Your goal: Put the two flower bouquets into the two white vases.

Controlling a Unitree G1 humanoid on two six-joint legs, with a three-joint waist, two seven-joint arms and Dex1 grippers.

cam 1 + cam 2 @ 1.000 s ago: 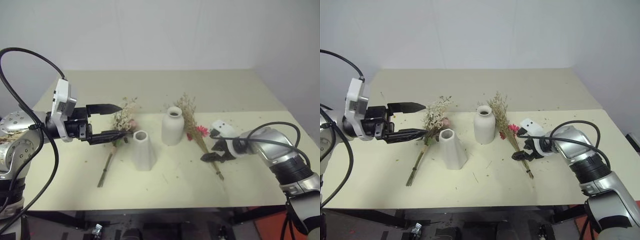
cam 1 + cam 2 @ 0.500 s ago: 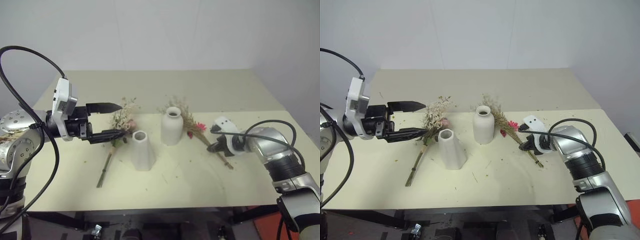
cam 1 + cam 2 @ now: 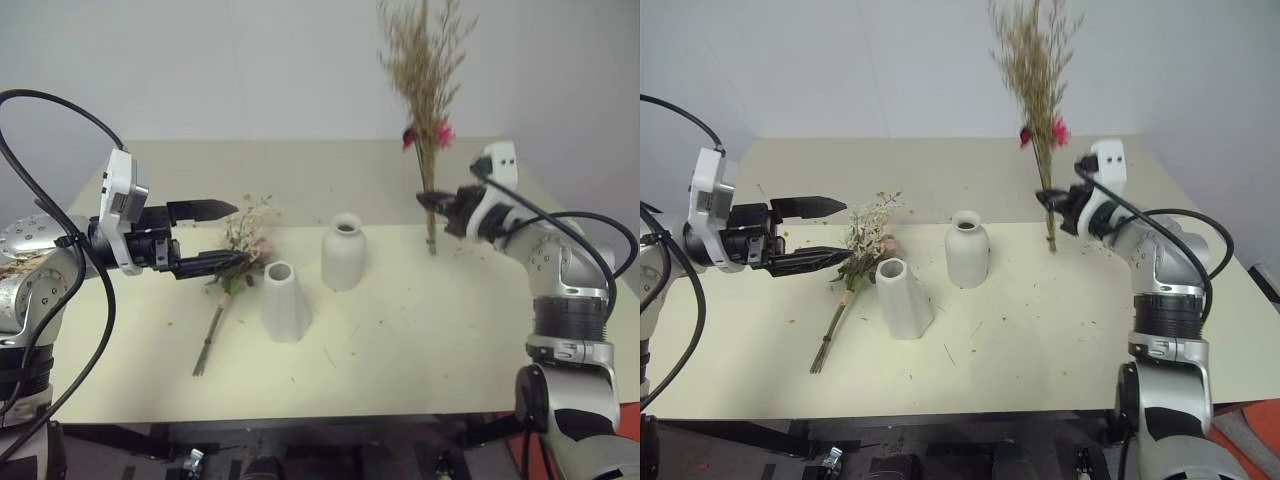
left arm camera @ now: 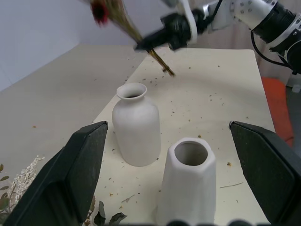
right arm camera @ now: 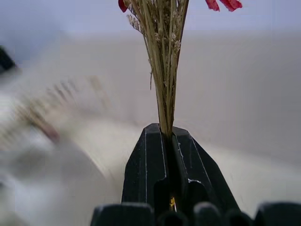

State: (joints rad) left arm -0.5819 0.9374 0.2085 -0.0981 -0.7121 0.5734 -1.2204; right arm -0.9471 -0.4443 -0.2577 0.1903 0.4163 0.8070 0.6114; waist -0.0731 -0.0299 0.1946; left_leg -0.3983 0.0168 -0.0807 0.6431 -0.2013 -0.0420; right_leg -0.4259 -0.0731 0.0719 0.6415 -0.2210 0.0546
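Observation:
My left gripper grabs the wrapped stems of the cream-white bouquet next, since delicate dried blossoms fill the whole head above them.
My right gripper (image 3: pixel 432 201) is shut on the stems of the wispy tan-brown bouquet (image 3: pixel 425 70), which it holds upright above the table to the right of the vases, its small red-pink blooms (image 3: pixel 1058 131) about halfway up. In the right wrist view the stems (image 5: pixel 165 94) rise from between the closed fingers (image 5: pixel 146 165). The cream-white bouquet (image 3: pixel 243 244) lies on the table left of the vases. The rounded bottle vase (image 3: pixel 343 252) and the faceted cone vase (image 3: pixel 284 300) stand upright mid-table. My left gripper (image 3: pixel 236 236) hovers open just left of the cream-white bouquet's head, pointing toward the vases.
The pale table (image 3: pixel 400 340) is sprinkled with small dried crumbs. Its back half reaches to a white wall. In the left wrist view both vases (image 4: pixel 136 125) show their open mouths between my left fingers (image 4: pixel 87 165).
My right gripper closed on the tan-brown bouquet's stems on the table, then lifted it and swung it upright. The left arm stayed still.

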